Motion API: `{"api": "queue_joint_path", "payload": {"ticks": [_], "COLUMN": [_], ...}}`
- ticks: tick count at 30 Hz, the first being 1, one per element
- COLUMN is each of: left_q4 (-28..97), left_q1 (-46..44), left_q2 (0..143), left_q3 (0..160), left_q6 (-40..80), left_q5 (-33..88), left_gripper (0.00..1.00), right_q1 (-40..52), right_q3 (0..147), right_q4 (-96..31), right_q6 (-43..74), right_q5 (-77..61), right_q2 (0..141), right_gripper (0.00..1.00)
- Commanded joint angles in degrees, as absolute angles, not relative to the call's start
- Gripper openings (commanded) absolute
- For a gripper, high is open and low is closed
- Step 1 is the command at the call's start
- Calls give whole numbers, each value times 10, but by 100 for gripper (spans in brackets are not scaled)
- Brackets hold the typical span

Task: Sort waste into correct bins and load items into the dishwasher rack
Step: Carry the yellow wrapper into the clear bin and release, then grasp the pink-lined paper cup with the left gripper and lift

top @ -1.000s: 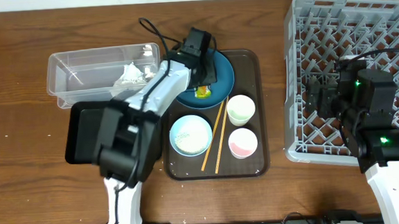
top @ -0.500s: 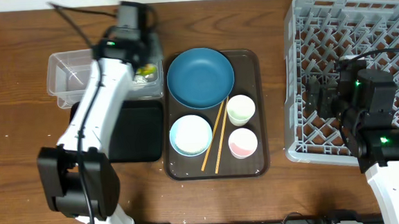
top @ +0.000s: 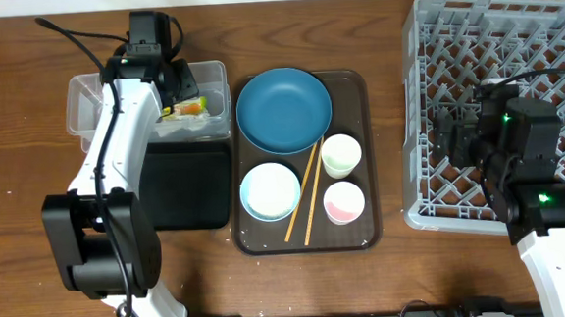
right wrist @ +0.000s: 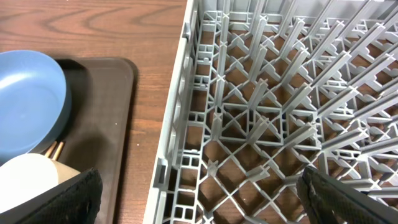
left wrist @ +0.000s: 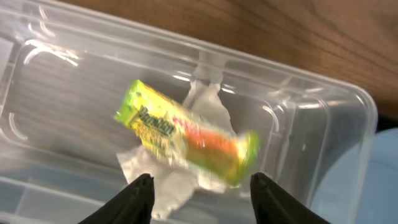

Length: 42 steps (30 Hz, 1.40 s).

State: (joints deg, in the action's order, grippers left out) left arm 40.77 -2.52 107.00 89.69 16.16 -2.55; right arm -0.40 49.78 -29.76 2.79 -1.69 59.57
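I next need my left gripper to grab the pink cup by its rim (top: 329, 200), its base free for my right gripper to take.
My left gripper (top: 176, 92) hangs over the right end of the clear bin (top: 87, 92), open, with nothing between its fingers (left wrist: 142, 194). Just beyond them the yellow-green wrapper (left wrist: 186, 134), blurred, is inside the clear bin (left wrist: 323, 112) over the white tissue (left wrist: 155, 180). From overhead the wrapper (top: 189, 108) shows beside the gripper, over the tissue (top: 200, 121). My right gripper (right wrist: 199, 193) stands open above the left edge of the grey dishwasher rack (right wrist: 261, 106). The blue plate (top: 282, 109), pale bowl (top: 270, 191), cream cup (top: 341, 155), pink cup (top: 344, 202) and chopsticks (top: 304, 192) rest on the brown tray (top: 366, 234).
The black bin (top: 191, 189) lies in front of the clear one, partly under my left arm. The rack (top: 513, 66) fills the right side of the table, and my right arm covers its front part. Bare wood separates tray and rack.
My left arm swung from the blue plate to the clear bin carrying the wrapper. Its jaws have opened and let the wrapper go into the bin. The right arm has not moved.
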Motion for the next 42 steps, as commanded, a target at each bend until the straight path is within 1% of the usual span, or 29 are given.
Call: {"api": "queue_joint_path", "payload": {"ticks": [1, 4, 5, 8, 13, 22, 28, 33, 35, 37, 38, 39, 41, 42], "left_q4": [424, 459, 473, 520, 564, 547, 519, 477, 457, 444, 440, 440, 440, 440], "left_q1": [-43, -78, -91, -136, -222, -348, -403, -432, -439, -443, -443, -443, -441, -437], "left_q2": [1018, 995, 993, 996, 1006, 1009, 1009, 1009, 1009, 1009, 1009, 1009, 1008, 1006], "left_q3": [898, 898, 898, 896, 873, 793, 757, 726, 711, 700, 695, 694, 695, 695], "left_q6": [152, 152, 152, 152, 152, 153, 153, 153, 165, 172, 172, 172, 172, 172], "left_q5": [16, 87, 104, 150, 161, 161, 161, 161, 161, 161, 160, 160, 158, 157], "left_gripper": [54, 56, 58, 59, 59, 58, 58, 57, 53, 40, 29, 13, 6, 6], "right_q1": [2, 2, 2, 2, 2, 2, 2, 2, 2, 2, 2, 2, 2, 2], "right_q3": [510, 510, 510, 510, 510, 510, 510, 510, 510, 510, 510, 510, 510, 510], "right_q4": [-298, -298, -298, -298, -298, -298, -298, -298, -298, -298, -298, -298, -298, -298], "right_q6": [27, 27, 27, 27, 28, 28, 28, 28, 28, 28, 28, 28, 28, 27], "right_q5": [-15, -15, -15, -15, -15, -15, -15, -15, -15, -15, -15, -15, -15, -15], "right_q2": [595, 595, 595, 595, 595, 595, 595, 595, 595, 595, 595, 595, 595, 595], "right_gripper": [99, 99, 99, 99, 99, 99, 99, 99, 99, 99, 99, 99, 99, 99]}}
